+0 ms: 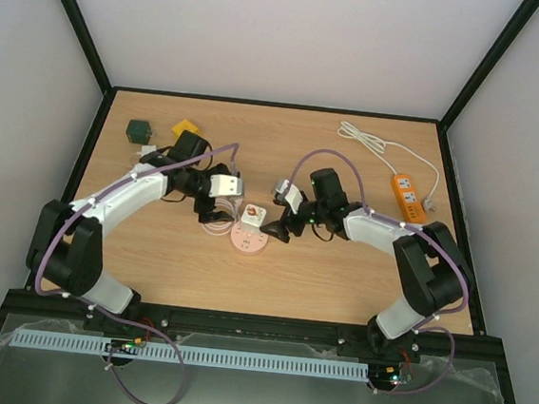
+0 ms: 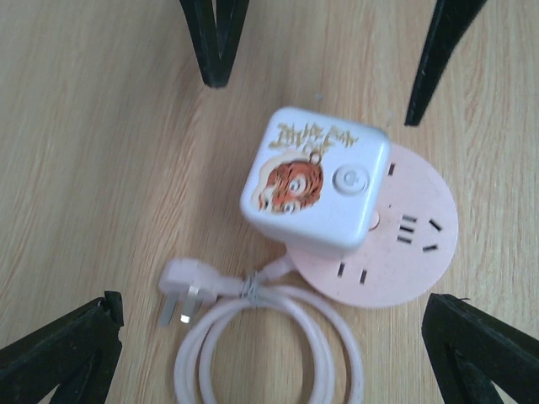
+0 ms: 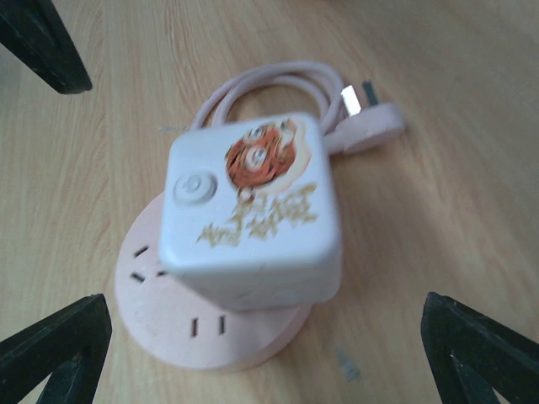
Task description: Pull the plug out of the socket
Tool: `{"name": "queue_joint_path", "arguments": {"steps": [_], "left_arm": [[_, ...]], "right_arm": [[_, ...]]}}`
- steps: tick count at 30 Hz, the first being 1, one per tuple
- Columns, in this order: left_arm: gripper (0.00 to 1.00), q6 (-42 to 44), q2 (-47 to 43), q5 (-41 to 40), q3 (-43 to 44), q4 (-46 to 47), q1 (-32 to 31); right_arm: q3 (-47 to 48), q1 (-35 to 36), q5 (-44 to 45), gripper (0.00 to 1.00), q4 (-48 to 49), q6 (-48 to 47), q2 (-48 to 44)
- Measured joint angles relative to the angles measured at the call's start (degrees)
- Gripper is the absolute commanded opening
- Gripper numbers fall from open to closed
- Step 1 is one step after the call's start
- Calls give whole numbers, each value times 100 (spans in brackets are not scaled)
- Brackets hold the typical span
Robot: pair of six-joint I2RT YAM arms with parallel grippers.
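My left gripper should next grip the opposite sides of the white cube plug [image 1: 252, 215] [image 2: 318, 181] to pull it off, and this will leave the pink socket free.
A white cube plug [image 2: 318, 181] with a tiger picture sits plugged into a round pink socket [image 2: 413, 252] on the wooden table. Both also show in the top view, plug [image 1: 252, 215] on socket [image 1: 247, 243], and in the right wrist view, plug [image 3: 248, 210] on socket [image 3: 177, 328]. My left gripper [image 1: 216, 214] is open just left of the socket, its fingers [image 2: 63, 353] wide apart and empty. My right gripper [image 1: 281, 229] is open just right of the socket, its fingers [image 3: 484, 345] wide apart, touching nothing.
The socket's pink cable coil [image 2: 269, 337] with its own three-pin plug [image 2: 187, 286] lies beside the socket on the left arm's side. An orange power strip [image 1: 408, 196] with a white cable [image 1: 371, 140] lies back right. A green cube [image 1: 141, 131] and a yellow block [image 1: 185, 128] sit back left.
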Motion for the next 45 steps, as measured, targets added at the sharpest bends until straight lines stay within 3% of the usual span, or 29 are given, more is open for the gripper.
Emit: {"name": "queue_joint_path", "arguments": {"steps": [7,14,20,25,27,39,45], "left_arm": [[99,201,575,-74,190,-133,-509],[97,197,1021,-192,323,15,-704],[80,175,1106,-210,323,146,-761],[55,31,1121,-201,310,385,-780],[50,-76,1117,-173,251,566,-780],[42,-540,953,-122,-79,1062,-780],[37,-627,942,-118,-76,1047,-761]], "right_arm": [[-776,2,-31,98,782,737,-192],[-920,4,20,98,1519,1222,-13],[-935,70,63,98,1880,1408,271],[-940,236,157,98,2085,1471,485],[-940,293,216,98,2155,1497,525],[-894,525,461,96,2564,1574,1126],[-787,525,302,86,2601,1491,1250]]}}
